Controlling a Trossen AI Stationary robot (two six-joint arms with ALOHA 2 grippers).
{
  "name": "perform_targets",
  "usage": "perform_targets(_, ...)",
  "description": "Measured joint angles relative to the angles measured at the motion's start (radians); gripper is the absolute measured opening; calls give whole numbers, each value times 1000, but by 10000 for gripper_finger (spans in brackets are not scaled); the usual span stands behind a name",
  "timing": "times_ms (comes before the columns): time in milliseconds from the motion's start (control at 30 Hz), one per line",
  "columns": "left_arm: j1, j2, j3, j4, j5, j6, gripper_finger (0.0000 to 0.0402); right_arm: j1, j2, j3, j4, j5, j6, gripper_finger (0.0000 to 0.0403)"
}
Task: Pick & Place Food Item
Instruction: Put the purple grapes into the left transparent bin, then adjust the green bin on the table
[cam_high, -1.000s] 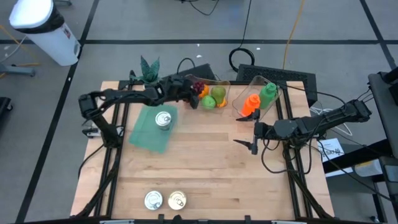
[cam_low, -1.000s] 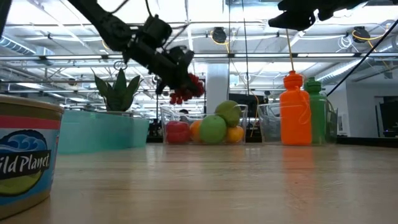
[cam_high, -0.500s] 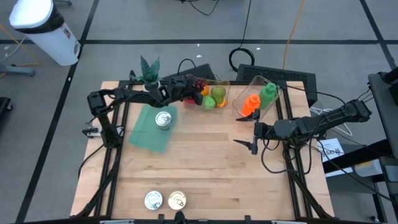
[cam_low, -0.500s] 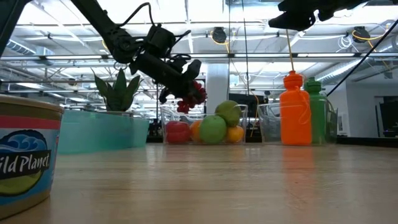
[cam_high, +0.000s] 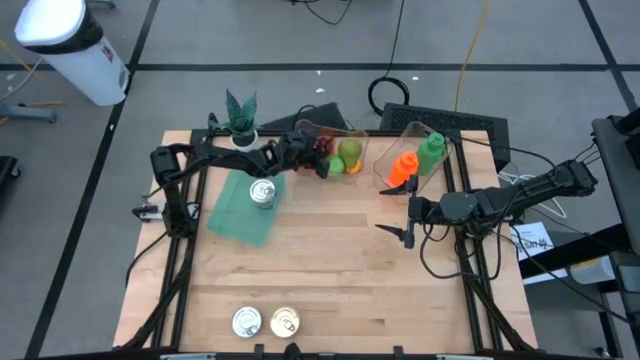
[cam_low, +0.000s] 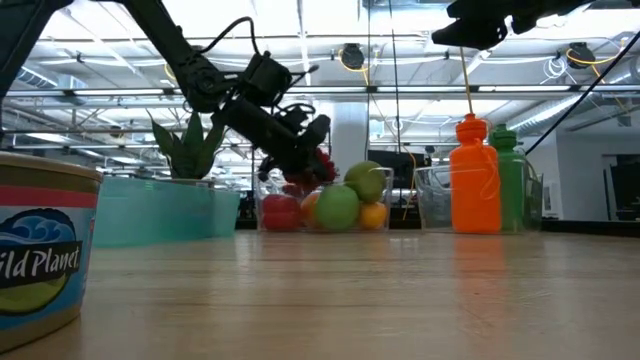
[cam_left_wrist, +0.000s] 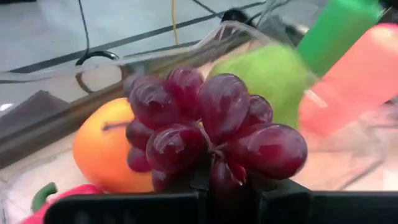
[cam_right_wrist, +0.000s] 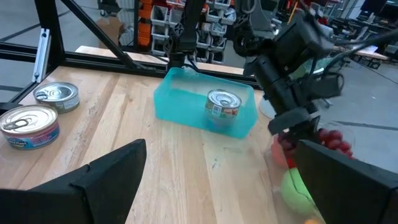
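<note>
My left gripper opens next, since the grapes (cam_high: 325, 145) (cam_left_wrist: 214, 124) sit between the orange and pear inside the clear fruit bin's rim and would stay inside.
A bunch of dark red grapes (cam_left_wrist: 211, 124) is in my left gripper (cam_left_wrist: 227, 186), which is shut on it over the clear fruit bin (cam_high: 345, 128) at the table's far side. The bin holds an orange fruit (cam_left_wrist: 109, 149), a green fruit (cam_left_wrist: 270, 68) and a red pepper (cam_left_wrist: 59, 202). In the high view the gripper (cam_high: 306, 153) reaches in from the left, with the grapes (cam_high: 322, 146) at the bin's left part. My right gripper (cam_high: 398, 233) hangs open and empty over the table's right half. My left gripper pinches the bunch between its two fingers at its near, lower grapes (cam_left_wrist: 224, 174). The rest of the bunch sticks out past the fingertips. The fingers come from the table's left, slanting down (cam_low: 300, 150). The bunch hangs above the fruit; whether it touches them, I cannot tell.
A second clear bin holds an orange bottle (cam_high: 403, 166) and a green bottle (cam_high: 431, 150). A teal tray (cam_high: 240, 212) with a can (cam_high: 263, 192) lies left of centre. Two cans (cam_high: 266, 321) stand at the near edge. A potted plant (cam_high: 240, 110) stands at the far left.
My left gripper has carried the grapes down, from higher above the fruit bin to just over the fruit inside it. It stays shut on the bunch.
</note>
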Motion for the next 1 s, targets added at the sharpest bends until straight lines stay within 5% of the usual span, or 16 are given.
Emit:
perform_targets(267, -3, 2, -1, 40, -9, -12, 50, 0, 0, 0, -6, 0, 0, 394)
perform_targets(700, -1, -11, -1, 27, -7, -15, 269, 0, 0, 0, -8, 0, 0, 394)
perform_targets(1000, -1, -183, -1, -81, 18, -3, 337, 0, 0, 0, -12, 0, 0, 394)
